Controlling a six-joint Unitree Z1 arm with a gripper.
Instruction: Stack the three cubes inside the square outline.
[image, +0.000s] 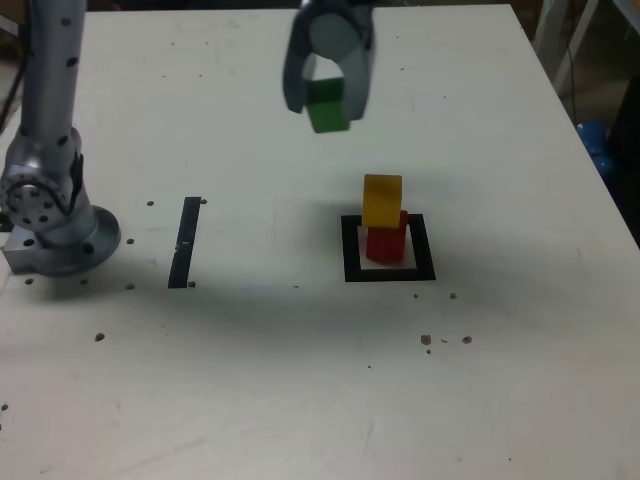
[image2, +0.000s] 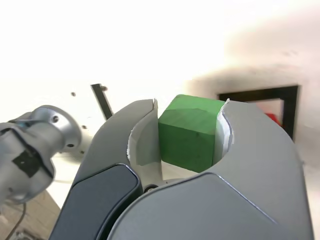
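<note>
The green cube (image: 327, 106) is hanging above and short of the yellow cube (image: 381, 199), and it would miss if I opened now. My gripper should bring it about 8 cm across, over the yellow cube, and about 2 cm down before letting go.
My gripper (image: 324, 108) hangs in the air, shut on the green cube (image: 327, 106), well above the table and toward the back of it. In the wrist view the green cube (image2: 190, 131) is clamped between both jaws of the gripper (image2: 189, 116). The yellow cube (image: 381, 199) sits on the red cube (image: 386, 240), a little askew, inside the square outline (image: 351, 250). That stack is to the exterior view's right of the gripper and nearer the camera. The wrist view shows part of the square outline (image2: 260, 93) and a sliver of the red cube (image2: 272, 118).
A thin black strip (image: 186, 242) lies on the white table (image: 300, 380) to the exterior view's left of the outline. The arm's grey base (image: 50, 220) stands at the left edge. Small dark specks dot the tabletop. Blue objects (image: 597, 150) lie beyond the table's right edge.
</note>
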